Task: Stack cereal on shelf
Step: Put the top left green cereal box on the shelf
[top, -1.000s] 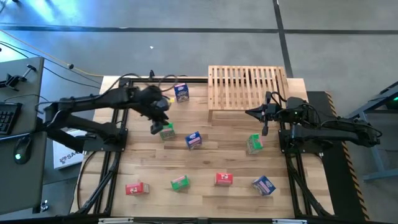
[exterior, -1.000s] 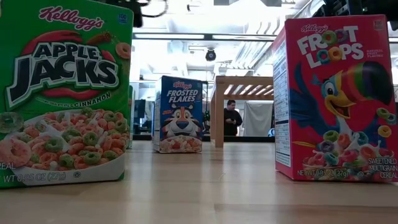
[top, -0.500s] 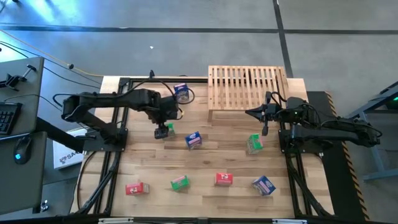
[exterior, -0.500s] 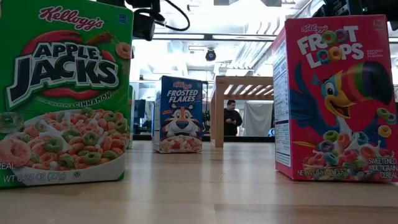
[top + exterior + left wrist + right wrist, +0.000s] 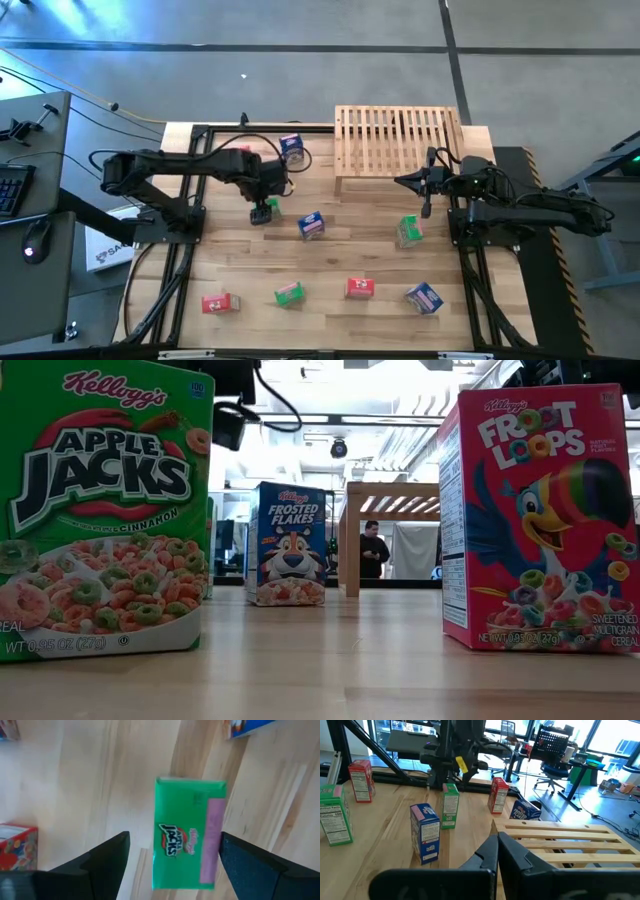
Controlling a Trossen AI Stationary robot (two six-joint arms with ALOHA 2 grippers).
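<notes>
Next, my left gripper grabs the green cereal box by its top end (image 5: 189, 832) to stack the box on the shelf.
My left gripper (image 5: 263, 212) hangs open, pointing down, over a green cereal box (image 5: 272, 207) that stands upright on its base left of the table's middle. In the left wrist view its two fingers stand on either side of that green box (image 5: 187, 835) with gaps showing; the gripper (image 5: 175, 842) touches nothing. My right gripper (image 5: 425, 196) waits shut at the near right corner of the slatted wooden shelf (image 5: 398, 140), fingers together (image 5: 497, 852). The shelf (image 5: 570, 837) holds no box.
Other boxes stand about the table: blue (image 5: 292, 148) at the far edge, blue (image 5: 311, 226), green (image 5: 408, 231), and along the near edge red (image 5: 218, 303), green (image 5: 289, 294), red (image 5: 359, 288), blue (image 5: 425, 298). A red box (image 5: 497, 795) stands behind the left arm.
My left gripper has moved down and slightly toward the near edge, settling over the green box with its fingers open on either side. The boxes have stayed where they were.
</notes>
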